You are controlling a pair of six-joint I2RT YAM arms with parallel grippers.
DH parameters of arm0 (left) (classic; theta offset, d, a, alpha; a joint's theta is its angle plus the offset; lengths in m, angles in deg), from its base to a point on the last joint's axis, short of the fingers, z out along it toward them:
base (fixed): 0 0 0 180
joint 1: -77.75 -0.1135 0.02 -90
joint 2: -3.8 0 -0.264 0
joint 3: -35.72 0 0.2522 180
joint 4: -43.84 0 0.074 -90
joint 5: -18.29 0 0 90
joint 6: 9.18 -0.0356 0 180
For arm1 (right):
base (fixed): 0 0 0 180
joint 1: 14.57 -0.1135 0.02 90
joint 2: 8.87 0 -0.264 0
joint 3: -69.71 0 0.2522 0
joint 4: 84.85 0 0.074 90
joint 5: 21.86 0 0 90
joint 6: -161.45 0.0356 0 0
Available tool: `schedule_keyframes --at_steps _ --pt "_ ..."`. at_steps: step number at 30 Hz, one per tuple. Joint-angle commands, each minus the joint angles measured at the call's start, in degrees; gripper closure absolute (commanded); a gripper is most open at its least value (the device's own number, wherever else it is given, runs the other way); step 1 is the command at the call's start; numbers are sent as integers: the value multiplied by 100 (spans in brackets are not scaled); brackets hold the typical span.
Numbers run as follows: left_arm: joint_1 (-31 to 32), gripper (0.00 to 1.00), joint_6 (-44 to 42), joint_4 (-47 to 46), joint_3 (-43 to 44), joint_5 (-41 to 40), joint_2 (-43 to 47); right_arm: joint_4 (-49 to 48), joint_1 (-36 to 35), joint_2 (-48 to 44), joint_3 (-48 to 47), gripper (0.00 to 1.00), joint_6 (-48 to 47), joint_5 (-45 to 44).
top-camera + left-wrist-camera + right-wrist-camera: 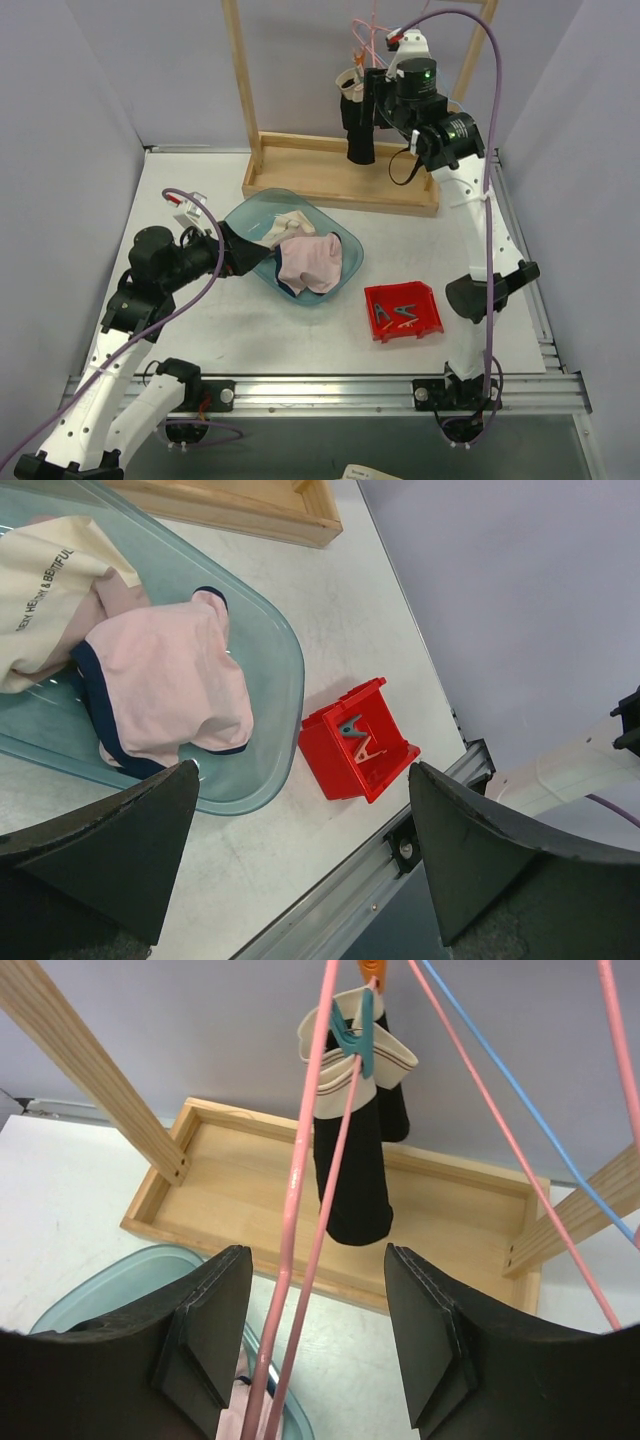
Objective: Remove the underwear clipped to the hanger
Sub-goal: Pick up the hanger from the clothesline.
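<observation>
I can remove the underwear with my left gripper if my right gripper grabs the pink hanger's two rods at the hanger's end clear of the teal clothespin (357, 1042).
Black underwear (355, 1180) with a beige waistband (388, 1060) hangs from the pink hanger (300, 1160), held by a teal clothespin (357, 1042). My right gripper (318, 1340) is open. Two pink hanger rods run between its fingers (210, 1330) without being pinched. In the top view that right gripper (368, 95) is up beside the black underwear (360, 130). Pale pink, dark-trimmed underwear (170, 680) lies in the teal bowl (290, 680) with a cream piece (50, 590). My left gripper (300, 860) is open and holds nothing, at the bowl's near-left rim (245, 255).
The hanger hangs inside a wooden frame with a tray base (340, 180) and upright posts (243, 80). A red bin (403, 310) with clothespins (357, 738) stands right of the bowl. The metal rail (320, 385) runs along the table's near edge. Grey walls close in the sides.
</observation>
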Motion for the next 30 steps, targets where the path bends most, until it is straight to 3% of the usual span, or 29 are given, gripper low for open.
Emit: schedule_keyframes --at_steps 1,8,12,15,21,30 --pt "-45 5 -76 -262 23 70 8 -150 -195 -229 35 45 -13 44" --pt "-45 5 -76 -270 14 61 8 184 -441 0 -308 46 -39 -183" --pt "-45 5 -93 -244 5 61 8 255 -477 96 -334 55 -30 -377" --pt "-45 5 -102 -227 5 61 16 412 -485 245 -457 67 -65 -509" --pt "-53 5 -111 -218 -4 52 25 624 -477 343 -572 100 -91 -763" --pt "-62 5 -67 -297 -21 96 -1 624 -424 176 -387 100 -144 -782"
